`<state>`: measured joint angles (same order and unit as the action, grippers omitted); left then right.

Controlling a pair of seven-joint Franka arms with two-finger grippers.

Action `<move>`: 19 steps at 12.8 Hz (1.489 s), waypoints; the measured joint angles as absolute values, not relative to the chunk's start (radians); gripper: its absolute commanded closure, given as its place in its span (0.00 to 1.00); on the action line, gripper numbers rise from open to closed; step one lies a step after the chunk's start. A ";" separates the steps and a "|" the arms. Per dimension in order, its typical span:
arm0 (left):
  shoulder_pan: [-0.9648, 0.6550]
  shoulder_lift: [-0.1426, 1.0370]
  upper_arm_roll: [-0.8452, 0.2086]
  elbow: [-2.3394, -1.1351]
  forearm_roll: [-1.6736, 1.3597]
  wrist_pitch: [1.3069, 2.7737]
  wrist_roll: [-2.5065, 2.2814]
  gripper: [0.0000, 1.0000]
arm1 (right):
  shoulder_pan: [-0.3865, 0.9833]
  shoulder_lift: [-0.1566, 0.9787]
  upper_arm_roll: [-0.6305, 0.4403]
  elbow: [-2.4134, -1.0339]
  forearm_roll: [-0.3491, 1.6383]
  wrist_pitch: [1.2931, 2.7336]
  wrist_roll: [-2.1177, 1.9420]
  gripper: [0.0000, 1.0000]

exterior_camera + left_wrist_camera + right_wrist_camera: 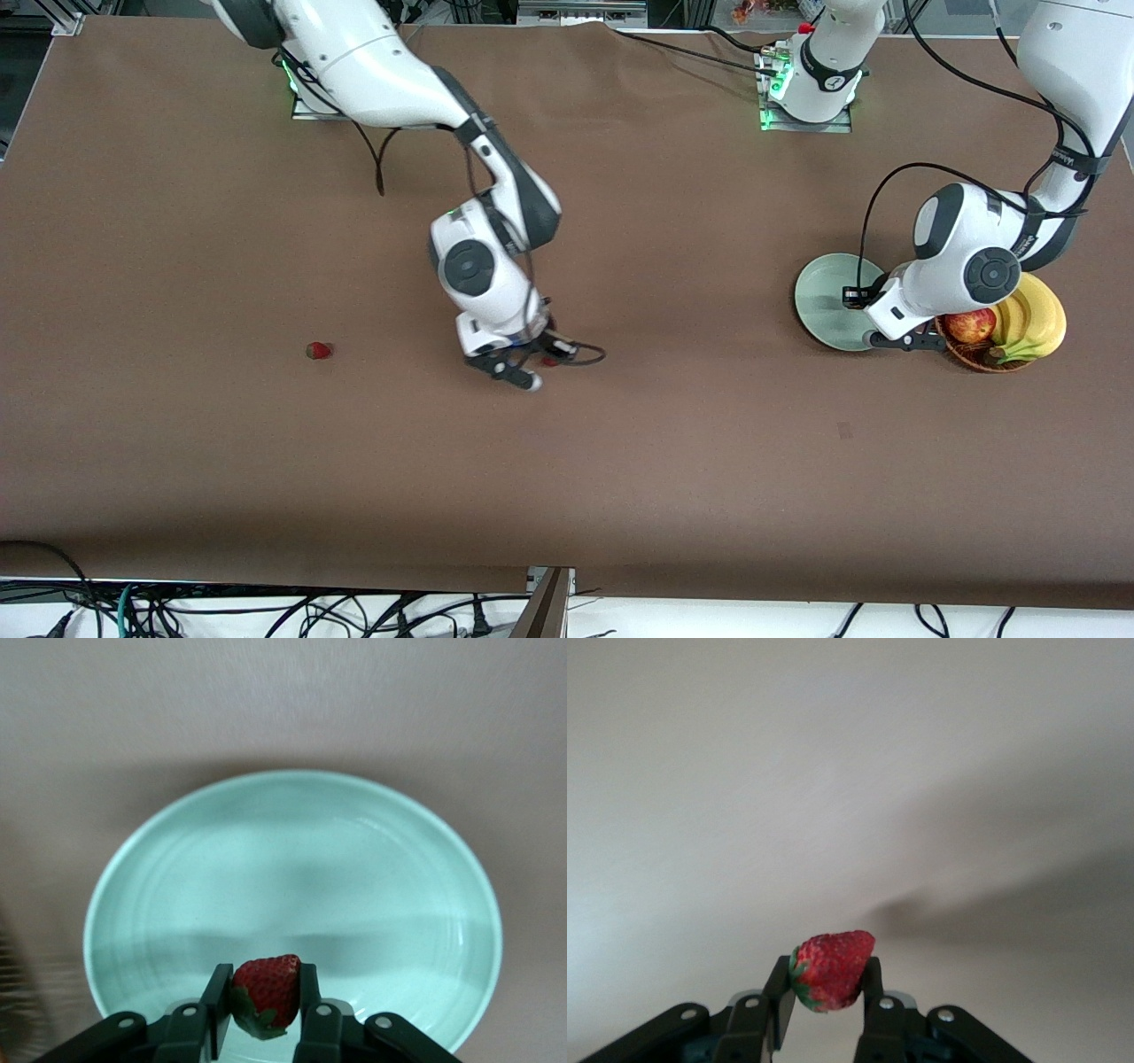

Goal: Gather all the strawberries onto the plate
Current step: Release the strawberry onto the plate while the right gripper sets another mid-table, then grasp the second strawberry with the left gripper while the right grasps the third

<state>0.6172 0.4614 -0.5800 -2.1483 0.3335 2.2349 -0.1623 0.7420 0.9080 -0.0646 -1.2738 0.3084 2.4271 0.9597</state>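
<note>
My right gripper needs to move the strawberry about 11 cm across the table toward the plate and lower it about 3 cm before opening to set it down mid-table: the strawberry hangs above the tabletop, apart from its shadow, and would drop if released now.
My left gripper is shut on a red strawberry with a green cap and hangs over the pale mint-green plate. In the front view that gripper sits above the plate's rim, beside the basket. My right gripper is shut on a second strawberry over bare brown table near the middle; in the front view it shows a bit of red. A third strawberry lies on the table toward the right arm's end.
A brown wicker basket holding a red-yellow apple and bananas stands right beside the plate, at the left arm's end. A black cable loops by the right gripper. The brown table's front edge runs low in the front view.
</note>
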 measured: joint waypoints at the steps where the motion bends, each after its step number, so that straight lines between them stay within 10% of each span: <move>1: 0.617 0.463 -0.582 -2.152 0.336 2.235 -0.162 0.00 | 0.788 0.939 -0.064 -1.266 0.308 2.496 1.020 0.75; 4: 0.617 0.463 -0.595 -2.150 0.339 2.225 -0.159 0.00 | 0.889 1.001 -0.069 -1.257 0.308 2.615 1.148 0.61; 6: 0.617 0.456 -0.611 -2.137 0.340 2.212 -0.156 0.00 | 0.897 1.003 -0.071 -1.248 0.308 2.617 1.178 0.01; 11: 0.619 0.363 -0.715 -2.063 0.340 2.181 -0.174 0.00 | 0.875 0.969 -0.106 -1.213 0.298 2.503 1.172 0.01; 19: 0.387 0.437 -0.822 -1.938 0.343 2.179 -0.638 0.00 | 0.608 0.722 -0.274 -1.231 0.287 1.841 0.543 0.01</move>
